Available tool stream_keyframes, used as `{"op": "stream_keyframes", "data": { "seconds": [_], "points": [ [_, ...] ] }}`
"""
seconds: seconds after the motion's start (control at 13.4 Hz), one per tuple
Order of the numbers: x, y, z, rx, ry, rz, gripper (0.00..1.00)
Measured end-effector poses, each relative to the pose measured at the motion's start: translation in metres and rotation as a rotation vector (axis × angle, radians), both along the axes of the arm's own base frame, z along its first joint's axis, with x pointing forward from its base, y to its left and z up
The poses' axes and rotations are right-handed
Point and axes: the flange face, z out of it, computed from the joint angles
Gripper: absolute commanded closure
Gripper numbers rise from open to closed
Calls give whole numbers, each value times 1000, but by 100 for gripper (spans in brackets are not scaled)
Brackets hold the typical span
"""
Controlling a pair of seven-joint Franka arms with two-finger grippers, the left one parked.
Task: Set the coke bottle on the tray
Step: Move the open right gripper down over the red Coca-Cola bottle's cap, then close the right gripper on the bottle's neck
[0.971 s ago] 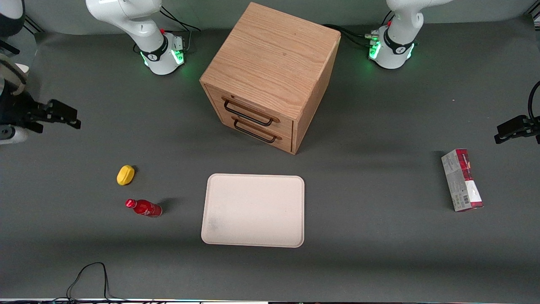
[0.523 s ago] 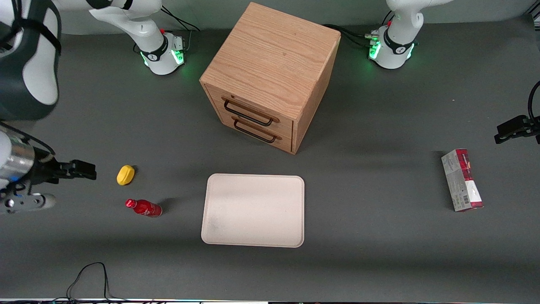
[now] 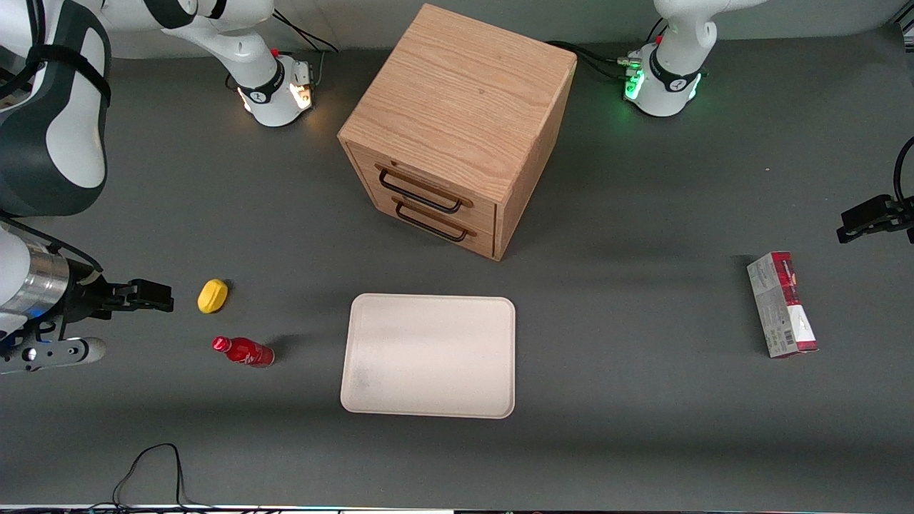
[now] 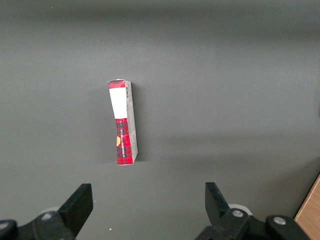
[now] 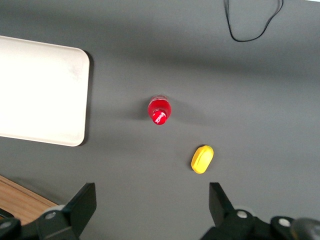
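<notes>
My right gripper grabs the bottle's red cap end (image 3: 221, 343) next, to place the coke bottle on the tray (image 3: 428, 355).
The coke bottle (image 3: 243, 352) is small, glossy and red, and stands upright on the grey table. It also shows in the right wrist view (image 5: 159, 111), cap toward the camera. The cream tray (image 3: 428, 355) lies flat beside it, toward the parked arm's end, and its corner shows in the right wrist view (image 5: 40, 90). My right gripper (image 3: 158, 297) hovers open and empty above the table, beside the yellow object and farther toward the working arm's end than the bottle. In the right wrist view the gripper (image 5: 151, 202) has its fingers spread wide over bare table.
A yellow object (image 3: 212, 295) lies a little farther from the front camera than the bottle; it also shows in the right wrist view (image 5: 202, 159). A wooden two-drawer cabinet (image 3: 457, 128) stands farther back. A red-and-grey carton box (image 3: 781, 303) lies toward the parked arm's end. A black cable (image 3: 150, 464) lies near the front edge.
My right arm has swung down and nearer to the front camera, bringing the gripper close to the yellow object and the bottle. Bottle, tray and other things have not moved.
</notes>
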Motion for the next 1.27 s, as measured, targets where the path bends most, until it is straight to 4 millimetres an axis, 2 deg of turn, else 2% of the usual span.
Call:
{"op": "stream_keyframes", "data": {
  "seconds": [0.15, 0.45, 0.6, 0.97, 1.27],
  "points": [
    [10, 2, -28, 8, 7, 1, 0],
    [27, 2, -122, 9, -14, -2, 0],
    [27, -1, -155, 9, -24, -6, 0],
    [15, -7, -203, 10, -52, -14, 0],
    [1, -11, -214, 13, -56, -18, 0]
  ]
}}
